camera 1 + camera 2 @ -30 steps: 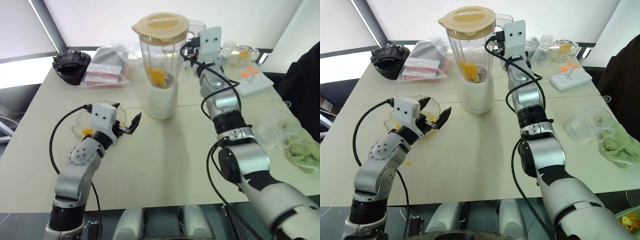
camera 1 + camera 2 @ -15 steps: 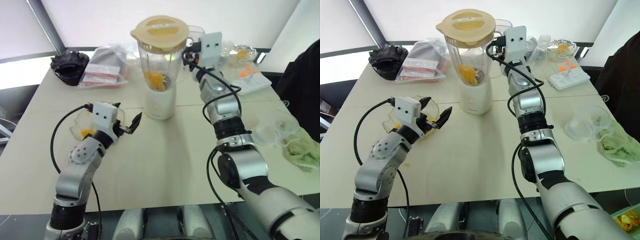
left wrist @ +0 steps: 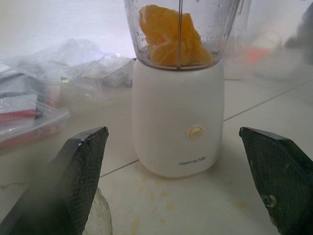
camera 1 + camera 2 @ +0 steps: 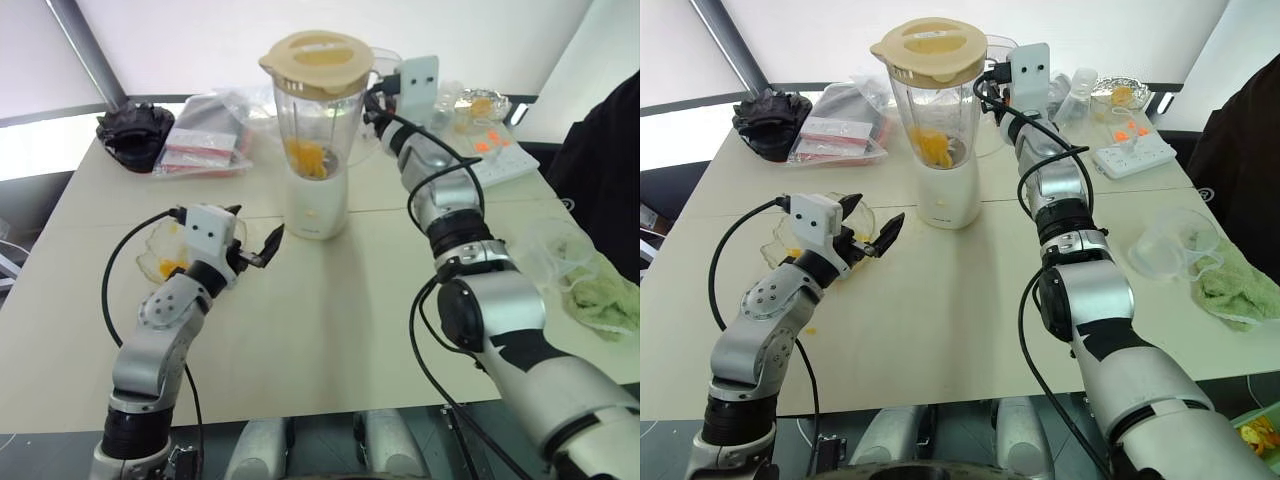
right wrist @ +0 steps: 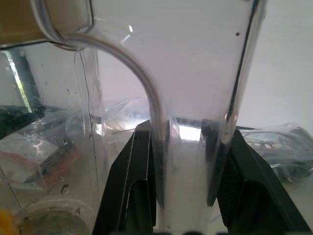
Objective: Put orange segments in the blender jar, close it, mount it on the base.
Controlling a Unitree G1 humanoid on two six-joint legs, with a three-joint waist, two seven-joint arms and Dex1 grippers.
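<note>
I should open my right gripper now, since the blender jar (image 4: 315, 125) sits upright with its lower end on the cream-white base and would stay standing.
The blender jar (image 4: 315, 125) stands upright on the cream-white base (image 4: 318, 205) at the table's middle, with a flat cream lid (image 4: 318, 58) on its rim. Orange segments (image 3: 171, 36) lie piled at the jar's bottom. My right gripper (image 5: 183, 129) reaches in from the right and is shut on the jar's clear side handle (image 5: 159, 147), one finger on each side of it. My left gripper (image 4: 255, 235) is open and holds nothing. It hovers low over the table, to the left of and nearer than the base, and points at it.
A shallow glass bowl (image 4: 160, 255) with orange bits sits beside my left gripper. Plastic bags (image 4: 205, 140) and a black bundle (image 4: 135, 130) lie at the back left. A white power strip (image 4: 500, 160), a cloudy tub (image 4: 555, 255), a green cloth (image 4: 610, 305) and a person's dark sleeve (image 4: 600, 170) are at the right.
My right wrist has turned a little while it keeps its hold on the handle. The left arm and the jar have stayed put. The view itself has shifted slightly.
</note>
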